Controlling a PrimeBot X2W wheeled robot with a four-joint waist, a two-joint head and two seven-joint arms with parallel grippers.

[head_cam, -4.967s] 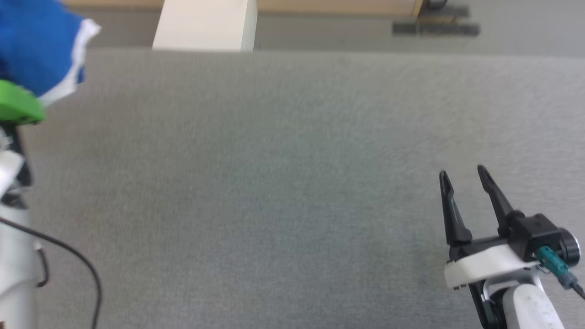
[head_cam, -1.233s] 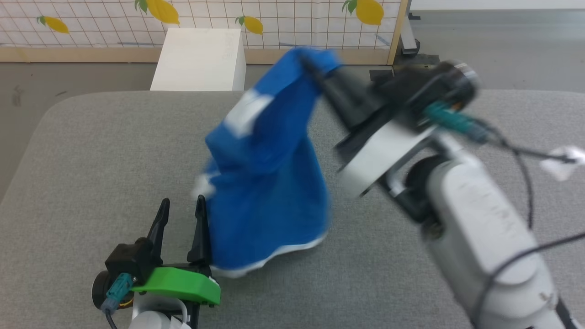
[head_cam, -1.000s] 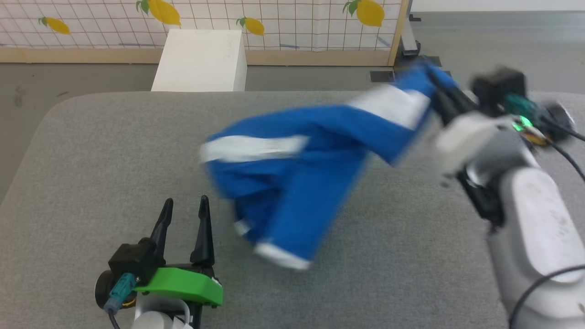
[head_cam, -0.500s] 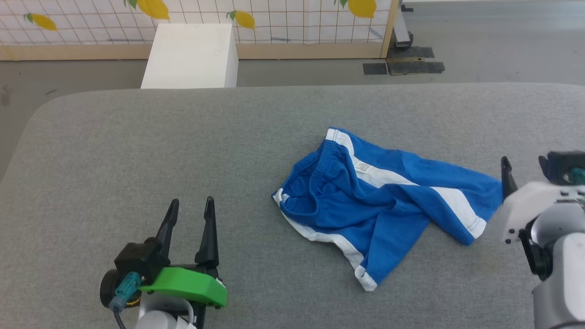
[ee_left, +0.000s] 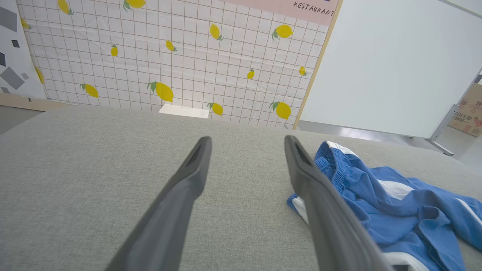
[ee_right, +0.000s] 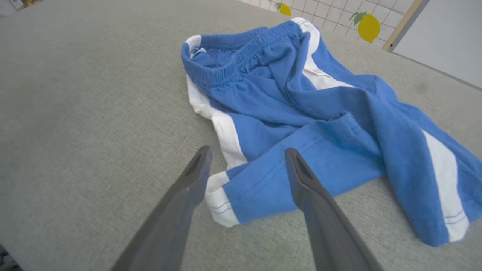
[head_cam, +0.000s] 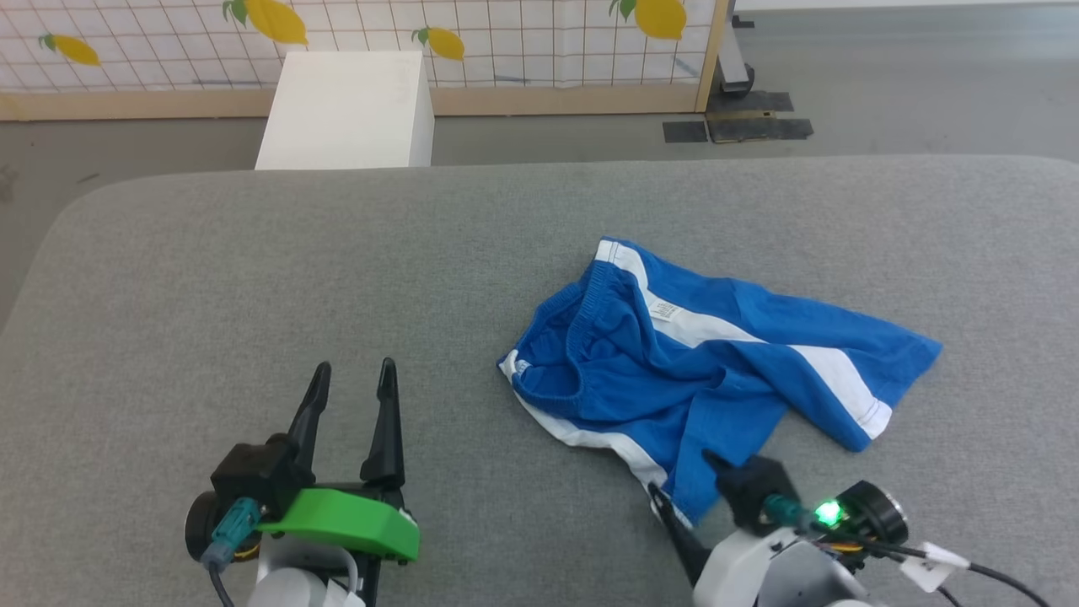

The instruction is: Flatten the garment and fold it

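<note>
My left gripper grabs the shorts by the elastic waistband edge next, since it stands up in an open loop while the shorts' legs lie slack.
The garment, bright blue shorts with white side stripes, lies crumpled on the grey padded table, right of centre. Its elastic waistband faces left and both legs trail right and toward me. My right gripper is open at the near leg's hem, and in the right wrist view the right gripper has its fingertips either side of that white-trimmed hem on the garment, holding nothing. My left gripper stands open and empty at the lower left. In the left wrist view the left gripper has the garment to its right.
A white box stands on the floor just past the table's far edge. Behind it is a lemon-print grid screen, and dark plates lie on the floor at its right end. The table's rounded left corner is at the far side.
My right gripper swung the garment out to the right, opened and let it drop onto the table. It then came round to the near leg hem. The left gripper had moved down and opened.
</note>
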